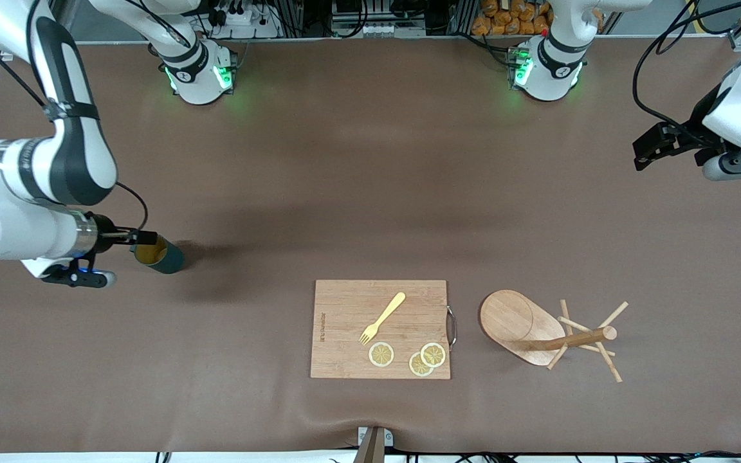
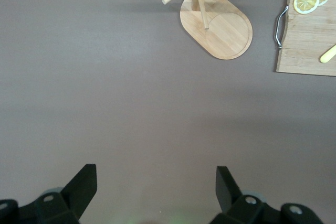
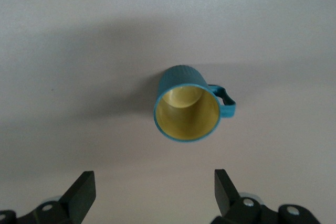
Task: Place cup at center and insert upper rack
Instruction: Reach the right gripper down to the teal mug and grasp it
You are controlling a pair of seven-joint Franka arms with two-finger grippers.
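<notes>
I should next use my right gripper to grab the cup (image 1: 159, 254) by its rim opposite the handle, so that I can place it at the center.
The cup (image 1: 159, 254) stands upright on the brown table toward the right arm's end; its tan-yellow inside and side handle show in the right wrist view (image 3: 187, 110). My right gripper (image 1: 144, 238) hangs just above the cup, open and empty, with the cup slightly ahead of its fingertips (image 3: 155, 183). The upper rack (image 1: 541, 331), a wooden mug tree with an oval base, stands beside the cutting board toward the left arm's end; it also shows in the left wrist view (image 2: 216, 22). My left gripper (image 1: 648, 149) waits open and empty over bare table (image 2: 156, 183).
A wooden cutting board (image 1: 380, 329) with a metal handle lies near the table's front edge; it carries a yellow fork (image 1: 383, 317) and three lemon slices (image 1: 409, 357). The arm bases stand along the back edge.
</notes>
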